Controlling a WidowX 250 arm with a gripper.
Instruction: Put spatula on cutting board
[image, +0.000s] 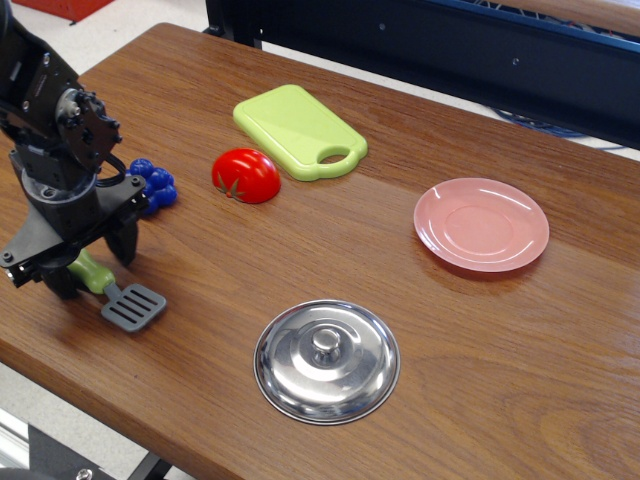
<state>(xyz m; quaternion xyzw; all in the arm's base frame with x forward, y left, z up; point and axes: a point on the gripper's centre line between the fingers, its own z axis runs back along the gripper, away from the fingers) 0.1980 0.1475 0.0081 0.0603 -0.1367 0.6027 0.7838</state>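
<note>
I need to put the spatula on the cutting board (298, 131), so next I should grab the spatula with my gripper by its lime-green handle (91, 272).
The spatula (118, 293) lies on the table at the front left, its lime-green handle pointing back-left and its grey slotted blade toward the front. My gripper (90, 262) is open and lowered over the handle, one finger on each side of it. The fingertips are at or near the table. The lime-green cutting board (298, 131) lies flat at the back middle, handle hole toward the right, with nothing on it.
A red tomato (245, 175) sits just in front of the board. Blue grapes (152, 185) lie behind the gripper. A steel pot lid (327, 360) lies at the front middle. A pink plate (481, 223) is at the right. The table's front edge is close to the spatula.
</note>
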